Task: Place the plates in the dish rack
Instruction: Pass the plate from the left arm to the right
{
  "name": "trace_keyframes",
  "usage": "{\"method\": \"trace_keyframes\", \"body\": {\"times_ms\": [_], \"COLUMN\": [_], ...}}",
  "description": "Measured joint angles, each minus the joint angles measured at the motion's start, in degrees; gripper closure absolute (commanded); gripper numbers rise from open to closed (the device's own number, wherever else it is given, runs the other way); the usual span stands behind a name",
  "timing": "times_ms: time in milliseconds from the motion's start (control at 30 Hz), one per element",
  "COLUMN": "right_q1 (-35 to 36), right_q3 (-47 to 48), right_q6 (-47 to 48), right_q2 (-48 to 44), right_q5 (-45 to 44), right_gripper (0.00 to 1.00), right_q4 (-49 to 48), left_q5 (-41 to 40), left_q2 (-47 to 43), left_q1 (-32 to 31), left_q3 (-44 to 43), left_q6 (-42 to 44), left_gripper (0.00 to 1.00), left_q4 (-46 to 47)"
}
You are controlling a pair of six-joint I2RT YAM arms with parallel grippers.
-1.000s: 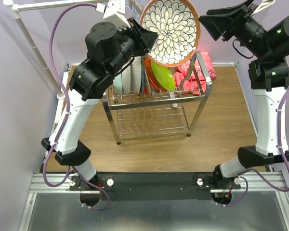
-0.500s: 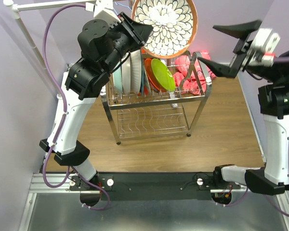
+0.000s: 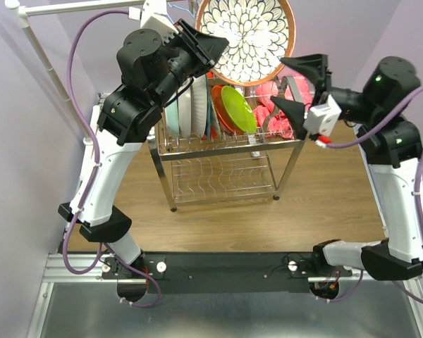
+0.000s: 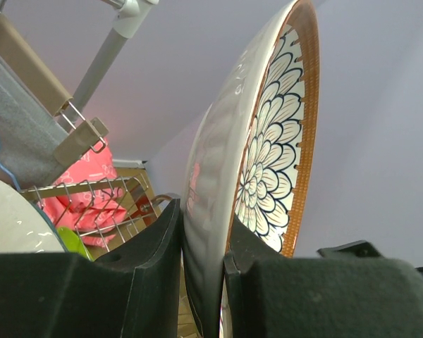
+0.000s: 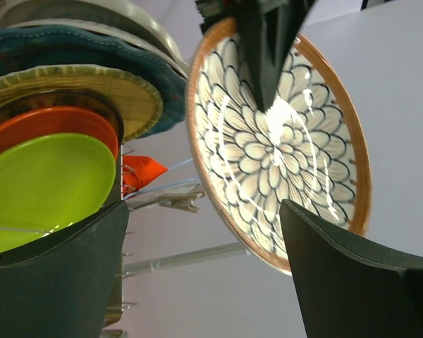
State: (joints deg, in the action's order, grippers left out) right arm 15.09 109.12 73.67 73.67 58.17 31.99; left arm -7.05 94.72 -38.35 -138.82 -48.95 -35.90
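Observation:
My right gripper should next grip the floral plate by its near rim, beside my left gripper, so its other edges stay free to enter the rack (image 3: 229, 143).
A white-and-brown floral plate (image 3: 247, 39) hangs on edge above the dish rack (image 3: 229, 143). My left gripper (image 3: 213, 51) is shut on its left rim. In the left wrist view the plate (image 4: 268, 162) is pinched between the left gripper's (image 4: 206, 236) two pads. My right gripper (image 3: 290, 84) stands open just right of the plate's lower edge, apart from it. From the right wrist, the plate's patterned face (image 5: 282, 148) shows beyond the right gripper's (image 5: 204, 208) spread fingers. Several plates stand upright in the rack's upper slots: lime green (image 5: 42, 183), orange (image 5: 49, 123), tan (image 5: 84, 84), teal (image 5: 151, 70).
Red and pink cloths (image 3: 290, 107) lie behind the rack's right end. A white clothes rail (image 3: 53, 67) with hangers runs along the back left. The rack's lower shelf (image 3: 222, 182) holds nothing. Purple walls close in on both sides.
My right arm has swung in from the right, and its gripper has opened wide and turned to face the plate. The left gripper lifted the floral plate slightly.

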Motion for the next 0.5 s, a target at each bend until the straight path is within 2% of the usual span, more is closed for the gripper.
{"method": "trace_keyframes", "body": {"times_ms": [167, 267, 367, 400, 500], "right_q1": [6.67, 9.97, 12.35, 12.92, 14.67], "right_q3": [-8.31, -14.64, -18.93, -19.74, -21.51], "right_q6": [10.43, 15.21, 17.99, 18.49, 19.74], "right_q2": [-1.84, -3.61, -4.70, -4.79, -4.83], "right_q5": [-7.45, -13.07, -17.79, -18.95, -23.32], "right_gripper": [0.06, 0.09, 0.21, 0.29, 0.32], "right_q4": [-1.18, -6.01, -10.36, -11.56, -15.74], "left_q5": [0.26, 0.24, 0.24, 0.22, 0.15], "left_q2": [0.20, 1.07, 2.23, 2.49, 3.08], "left_q1": [-1.25, -1.95, -2.47, -2.71, -3.58], "left_q3": [0.55, 0.63, 0.72, 0.79, 1.09], "left_q6": [-1.16, -1.07, -1.66, -1.73, -1.75], "left_gripper": [1.00, 1.00, 1.00, 1.00, 1.00], "left_q4": [0.50, 0.37, 0.50, 0.57, 0.55]}}
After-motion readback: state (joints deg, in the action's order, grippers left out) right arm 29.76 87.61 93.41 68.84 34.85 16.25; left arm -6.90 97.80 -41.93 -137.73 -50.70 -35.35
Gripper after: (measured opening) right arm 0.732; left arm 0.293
